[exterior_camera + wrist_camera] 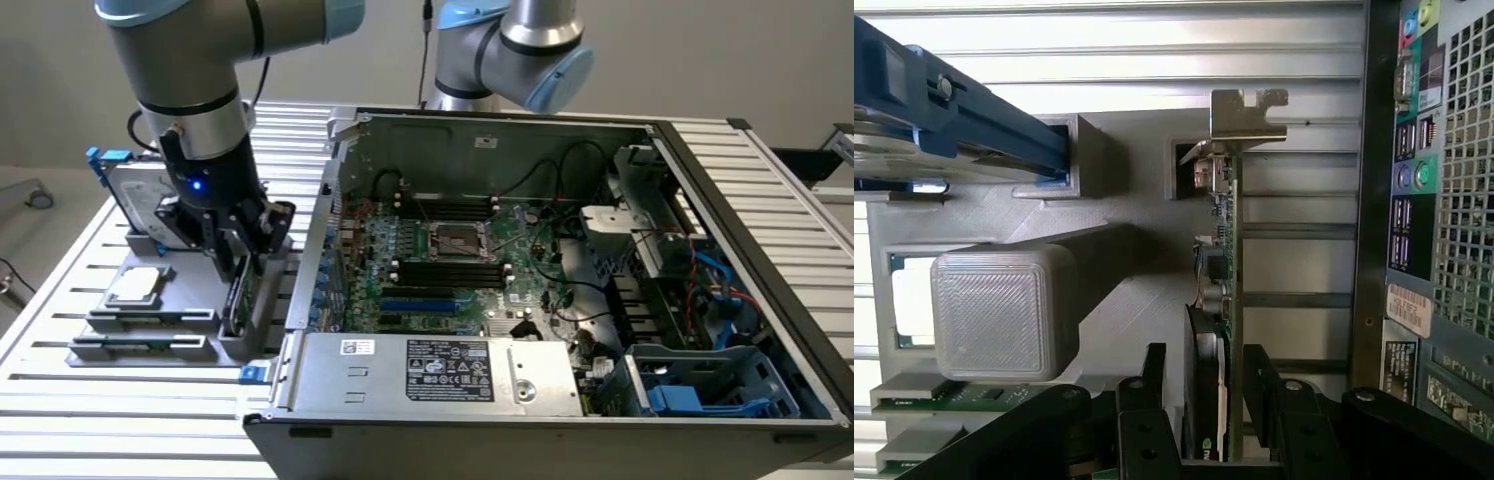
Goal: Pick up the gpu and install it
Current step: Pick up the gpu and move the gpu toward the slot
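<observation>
Next, my gripper grabs the GPU [1227, 240] across its flat black cover [1203, 388] and the board behind it, since small components jut out unevenly toward the bracket.
The gpu [236, 300] stands on its long edge in a slot of the grey parts holder [147, 345], at the exterior view's left of the computer case. In the wrist view the gpu [1227, 240] shows its green board edge, its black cover and a silver end bracket [1249, 115]. My gripper [240, 255] hangs straight above the card, and the black fingers [1150, 395] straddle it, one on each side. The gripper [1206, 400] is open, with narrow gaps left between the fingers and the card.
The open computer case [747, 200] lies with its motherboard [447, 265] facing up. On the holder sit a hard drive in a blue frame [127, 190], a processor [138, 287] and memory sticks [140, 343]. The base and shoulder of my arm [514, 50] stand behind the case.
</observation>
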You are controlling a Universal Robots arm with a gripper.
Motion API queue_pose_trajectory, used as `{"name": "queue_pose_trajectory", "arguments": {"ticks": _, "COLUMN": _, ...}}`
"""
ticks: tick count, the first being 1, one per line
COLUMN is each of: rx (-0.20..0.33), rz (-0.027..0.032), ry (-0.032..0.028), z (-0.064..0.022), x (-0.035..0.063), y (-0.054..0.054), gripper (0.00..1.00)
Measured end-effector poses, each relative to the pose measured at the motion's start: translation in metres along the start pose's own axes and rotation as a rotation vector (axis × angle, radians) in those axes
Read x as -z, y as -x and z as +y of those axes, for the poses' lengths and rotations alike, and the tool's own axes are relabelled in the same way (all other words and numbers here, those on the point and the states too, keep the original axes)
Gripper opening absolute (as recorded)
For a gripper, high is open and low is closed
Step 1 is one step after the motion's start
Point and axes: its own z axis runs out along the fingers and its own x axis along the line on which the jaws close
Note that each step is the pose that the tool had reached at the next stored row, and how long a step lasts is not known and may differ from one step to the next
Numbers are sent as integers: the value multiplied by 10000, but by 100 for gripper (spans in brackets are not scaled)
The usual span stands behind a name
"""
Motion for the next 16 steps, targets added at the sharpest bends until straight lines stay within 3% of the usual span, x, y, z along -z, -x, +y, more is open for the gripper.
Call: {"name": "queue_pose_trajectory", "arguments": {"ticks": 16, "rx": 31, "rz": -3, "ry": 0, "z": -29, "x": -24, "y": 7, "gripper": 44}}
